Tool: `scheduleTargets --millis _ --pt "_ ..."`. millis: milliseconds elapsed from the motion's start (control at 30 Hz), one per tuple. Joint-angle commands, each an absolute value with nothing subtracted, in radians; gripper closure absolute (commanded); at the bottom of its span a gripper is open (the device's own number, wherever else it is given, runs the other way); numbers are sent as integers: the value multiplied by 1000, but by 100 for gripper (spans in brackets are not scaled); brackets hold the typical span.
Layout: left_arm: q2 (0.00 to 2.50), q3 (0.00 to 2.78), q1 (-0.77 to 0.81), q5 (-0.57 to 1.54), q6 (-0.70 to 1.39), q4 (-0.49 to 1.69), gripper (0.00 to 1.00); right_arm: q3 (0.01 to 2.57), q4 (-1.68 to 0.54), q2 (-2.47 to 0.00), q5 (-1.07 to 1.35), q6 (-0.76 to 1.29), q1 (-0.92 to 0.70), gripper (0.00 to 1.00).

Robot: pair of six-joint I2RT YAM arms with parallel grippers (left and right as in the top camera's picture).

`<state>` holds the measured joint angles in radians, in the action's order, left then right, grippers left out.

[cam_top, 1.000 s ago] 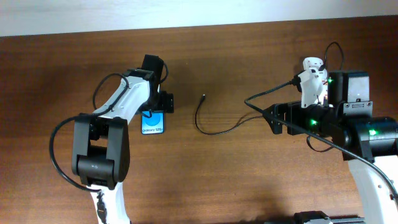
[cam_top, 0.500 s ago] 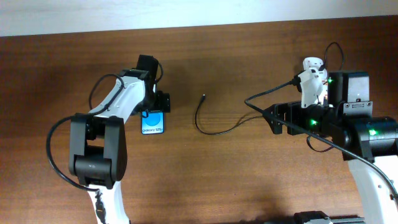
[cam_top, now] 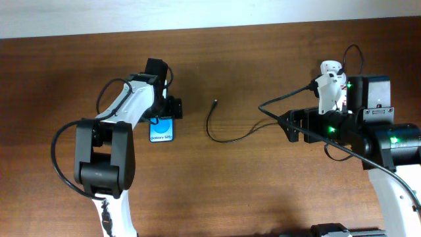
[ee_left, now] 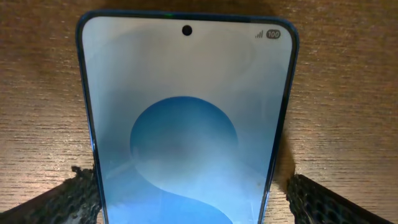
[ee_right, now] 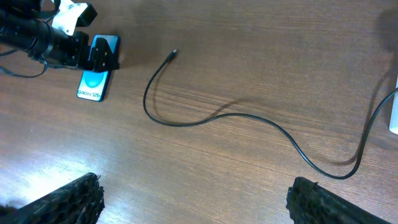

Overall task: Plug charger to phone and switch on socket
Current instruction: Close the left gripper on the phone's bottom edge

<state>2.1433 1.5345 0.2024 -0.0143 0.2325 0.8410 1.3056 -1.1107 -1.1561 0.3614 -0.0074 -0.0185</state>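
Note:
I should close my left gripper on the phone now, because my fingertips reach down beside the long edges of the phone (cam_top: 162, 130) (ee_left: 184, 186).
The phone (cam_top: 162, 130) lies flat on the wooden table, blue screen up; it fills the left wrist view (ee_left: 186, 112) and shows small in the right wrist view (ee_right: 98, 85). My left gripper (cam_top: 165, 112) is open, its fingers (ee_left: 186, 196) on either side of the phone's lower part, with a gap at the right finger. The charger cable (cam_top: 227, 139) curves across the middle of the table, and its tip (cam_top: 216, 103) lies loose to the right of the phone, also in the right wrist view (ee_right: 173, 53). My right gripper (cam_top: 291, 125) is open and empty (ee_right: 196, 193) above bare wood. The white socket (cam_top: 331, 80) is partly hidden by the right arm.
The table's far edge (cam_top: 263, 25) meets a pale wall. The right arm's thick black cables (cam_top: 283, 100) loop near the socket. A white edge (ee_right: 394, 115) shows at the right border of the right wrist view.
My left wrist has shifted slightly to the left over the phone. The charger cable and the right arm have not moved.

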Motion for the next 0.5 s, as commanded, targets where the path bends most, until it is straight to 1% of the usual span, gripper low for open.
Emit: scheduleTargets --millis 0,367,467 --pt "2193 1523 200 15 250 859 5 1328 -1112 -1159 374 -10 -25 1" --pt "2193 1523 200 15 250 877 16 1328 -1112 -1159 374 -10 -25 1" --pt "2193 1523 200 15 250 872 16 1328 -1111 -1159 374 -10 -25 1"
